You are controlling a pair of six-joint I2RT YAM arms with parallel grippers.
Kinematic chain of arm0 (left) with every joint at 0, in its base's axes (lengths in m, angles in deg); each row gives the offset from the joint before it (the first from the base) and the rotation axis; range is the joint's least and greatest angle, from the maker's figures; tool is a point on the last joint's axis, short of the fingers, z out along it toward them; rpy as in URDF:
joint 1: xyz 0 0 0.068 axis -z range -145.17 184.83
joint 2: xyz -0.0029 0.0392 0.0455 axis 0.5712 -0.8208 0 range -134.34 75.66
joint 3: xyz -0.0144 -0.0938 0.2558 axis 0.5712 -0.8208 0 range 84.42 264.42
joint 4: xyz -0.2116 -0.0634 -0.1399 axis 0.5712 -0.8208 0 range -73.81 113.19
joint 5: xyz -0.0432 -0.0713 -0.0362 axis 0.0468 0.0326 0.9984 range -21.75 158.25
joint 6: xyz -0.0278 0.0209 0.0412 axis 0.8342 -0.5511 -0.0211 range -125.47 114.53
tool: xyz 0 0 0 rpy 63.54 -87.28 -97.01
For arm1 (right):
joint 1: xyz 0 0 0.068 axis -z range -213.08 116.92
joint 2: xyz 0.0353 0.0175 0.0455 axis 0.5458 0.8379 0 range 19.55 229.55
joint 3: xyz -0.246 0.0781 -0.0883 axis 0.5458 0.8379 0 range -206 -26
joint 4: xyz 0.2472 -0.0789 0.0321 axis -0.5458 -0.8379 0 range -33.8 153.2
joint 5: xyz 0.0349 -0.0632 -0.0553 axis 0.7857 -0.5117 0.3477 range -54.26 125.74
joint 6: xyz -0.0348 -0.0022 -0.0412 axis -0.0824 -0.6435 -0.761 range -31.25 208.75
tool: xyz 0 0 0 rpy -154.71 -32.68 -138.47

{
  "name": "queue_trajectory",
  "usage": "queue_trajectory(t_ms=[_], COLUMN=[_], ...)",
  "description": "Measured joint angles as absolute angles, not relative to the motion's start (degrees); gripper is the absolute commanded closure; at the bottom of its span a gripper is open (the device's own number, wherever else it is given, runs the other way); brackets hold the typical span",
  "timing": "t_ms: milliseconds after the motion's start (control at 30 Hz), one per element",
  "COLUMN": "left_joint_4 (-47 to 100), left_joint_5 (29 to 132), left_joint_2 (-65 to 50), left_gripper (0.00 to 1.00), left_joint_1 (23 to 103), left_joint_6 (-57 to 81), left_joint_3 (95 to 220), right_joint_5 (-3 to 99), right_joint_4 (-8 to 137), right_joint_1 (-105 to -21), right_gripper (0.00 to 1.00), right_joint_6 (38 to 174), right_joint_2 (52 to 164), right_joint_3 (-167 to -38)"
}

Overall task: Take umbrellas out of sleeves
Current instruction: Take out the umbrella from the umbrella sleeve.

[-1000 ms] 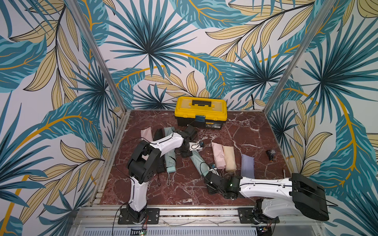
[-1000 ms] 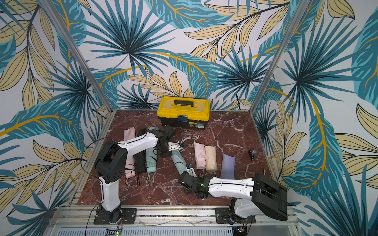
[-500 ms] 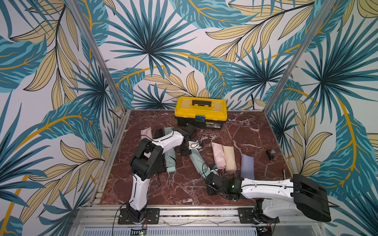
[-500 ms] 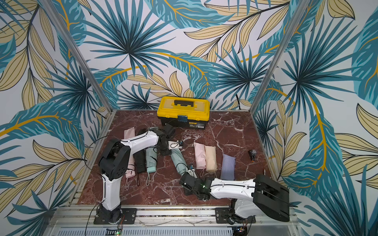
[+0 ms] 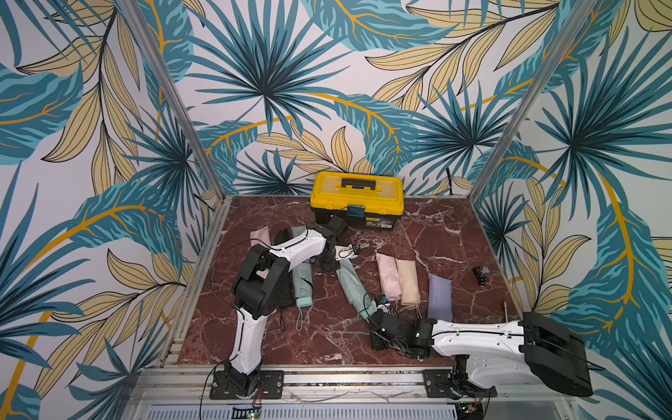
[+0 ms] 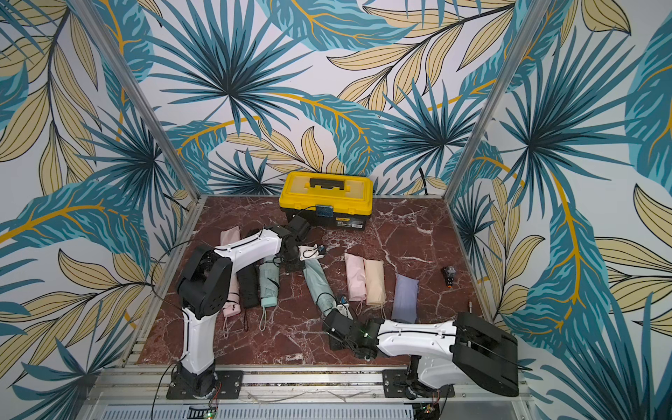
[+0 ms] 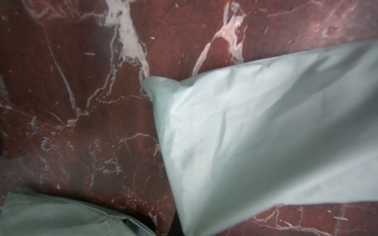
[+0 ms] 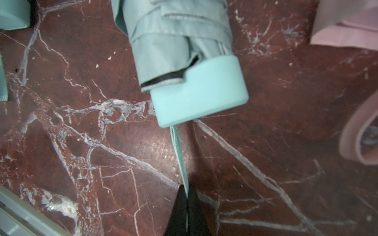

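The umbrella's sleeve stays in my left gripper for now, as the cloth between my fingers wraps the umbrella. I should raise my left gripper about 6 cm and bring the sleeve over beside the flat mint sleeve first, then let go.
A mint umbrella (image 5: 354, 287) lies slantwise mid-table, its far part still in its mint sleeve (image 7: 266, 143). My left gripper (image 5: 329, 265) stands shut on that sleeve's far end; in the left wrist view the cloth hides the jaws. My right gripper (image 8: 187, 194) is shut on the umbrella's mint wrist loop (image 8: 179, 153), which runs taut to the blocky handle (image 8: 200, 94). Bare pleated canopy (image 8: 173, 30) shows behind the handle. Pink (image 5: 388, 276), beige (image 5: 408, 282) and lilac (image 5: 440, 296) umbrellas lie in sleeves to the right. A bare mint umbrella (image 5: 302, 287) lies by the left arm.
A yellow-lidded black toolbox (image 5: 358, 198) stands at the back wall. Flat pink (image 5: 260, 236) and mint (image 5: 299, 232) sleeves lie at the back left, partly under the left arm. A small black object (image 5: 480, 272) sits near the right wall. Metal rails edge the marble table (image 5: 327, 342).
My right gripper has drawn slightly toward the front edge with the loop. The left arm has shifted only a little at the sleeve's far end.
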State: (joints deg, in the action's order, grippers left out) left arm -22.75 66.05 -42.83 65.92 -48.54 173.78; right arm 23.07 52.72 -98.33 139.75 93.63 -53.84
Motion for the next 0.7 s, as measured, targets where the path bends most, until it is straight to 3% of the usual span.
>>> queue_trajectory(t_ms=[700], left_joint_4=[-22.4], left_joint_5=[61.5], left_joint_2=[-44.0], left_gripper=[1.0], left_joint_1=[63.4], left_joint_6=[-49.0], left_joint_3=[177.5], right_joint_5=[24.3], right_joint_4=[55.2], right_joint_1=[-98.7], right_gripper=[1.0], right_joint_6=[140.4], right_joint_2=[93.5], right_joint_3=[-52.9])
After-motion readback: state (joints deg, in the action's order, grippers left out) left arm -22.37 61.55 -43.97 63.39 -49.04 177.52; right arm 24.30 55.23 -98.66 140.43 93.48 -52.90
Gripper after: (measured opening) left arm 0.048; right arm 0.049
